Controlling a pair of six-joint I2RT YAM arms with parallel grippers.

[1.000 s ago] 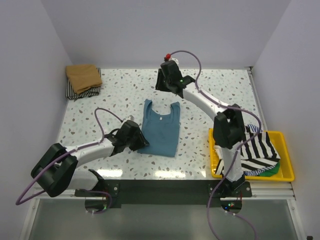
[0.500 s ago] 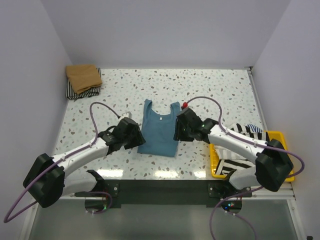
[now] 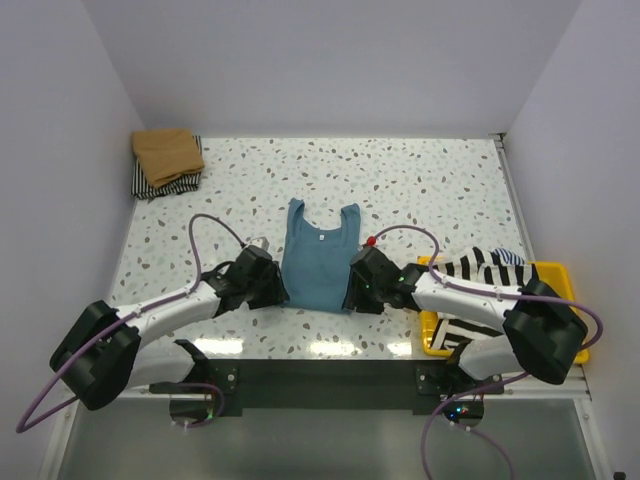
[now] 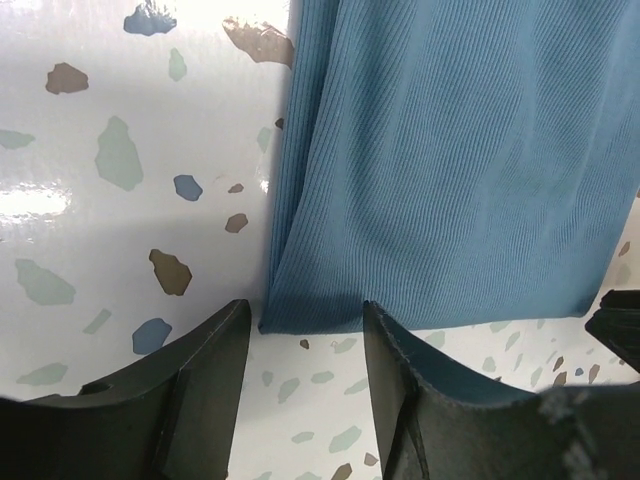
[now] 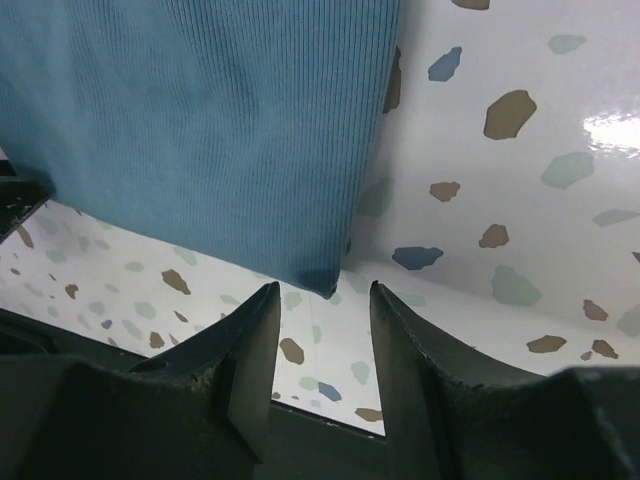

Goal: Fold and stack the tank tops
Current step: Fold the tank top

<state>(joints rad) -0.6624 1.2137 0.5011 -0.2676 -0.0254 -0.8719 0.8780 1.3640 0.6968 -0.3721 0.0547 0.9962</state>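
I need to fold the hem over the neck, so next I need to grab the teal-blue tank top's near hem corner (image 3: 347,309) (image 5: 325,282) with my right gripper, opposite my left gripper's corner.
A teal-blue tank top (image 3: 320,260) lies flat mid-table, neck toward the far side and hem toward me. My left gripper (image 3: 272,290) sits low at the hem's near-left corner. In the left wrist view the left gripper (image 4: 305,315) is open, and the corner of the teal top (image 4: 450,170) lies just ahead of the gap, ungripped. My right gripper (image 3: 352,290) is at the near-right hem corner. The right wrist view shows the right gripper (image 5: 322,290) open, with the teal top's (image 5: 200,120) corner just beyond its tips.
A folded tan top (image 3: 167,152) rests on a striped one (image 3: 165,183) at the back left corner. A yellow tray (image 3: 556,268) at the near right holds striped tops (image 3: 490,265), partly hidden by my right arm. The table's front edge runs close behind both grippers.
The right arm swung from the table's far side down to the teal top's near-right corner. The left gripper shifted to the near-left corner and its jaws opened wider.
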